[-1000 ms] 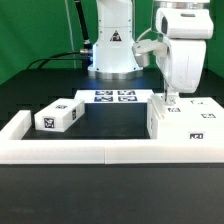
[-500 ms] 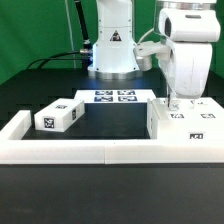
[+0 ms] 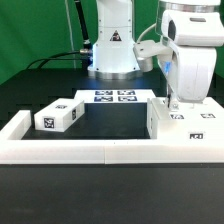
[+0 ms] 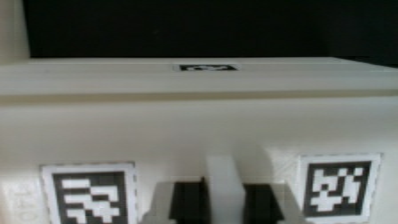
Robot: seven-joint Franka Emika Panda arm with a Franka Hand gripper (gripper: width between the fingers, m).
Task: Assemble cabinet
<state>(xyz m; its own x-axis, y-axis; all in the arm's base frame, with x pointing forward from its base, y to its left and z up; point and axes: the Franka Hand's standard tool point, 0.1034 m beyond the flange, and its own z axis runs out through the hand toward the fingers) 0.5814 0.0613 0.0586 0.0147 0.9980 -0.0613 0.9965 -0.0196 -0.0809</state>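
The white box lies flat beside the border wall (image 3: 185,150), so my gripper should open its fingers.
The cabinet's large white box part (image 3: 188,126) stands at the exterior view's right, against the border wall. My gripper (image 3: 172,101) comes down onto its top near the back edge. In the wrist view my gripper (image 4: 226,200) is shut: its two dark fingers (image 4: 185,205) pinch a thin white rib (image 4: 226,175) of that part, between two square tags. A smaller white cabinet part (image 3: 57,117) with tags lies apart at the exterior view's left.
A low white border wall (image 3: 95,152) runs along the front and up the left side. The marker board (image 3: 115,97) lies flat in front of the arm's base (image 3: 112,55). Cables trail at the back left.
My arm has leaned a little toward the exterior view's right above the large part. The grip has stayed shut, and both cabinet parts have stayed where they were.
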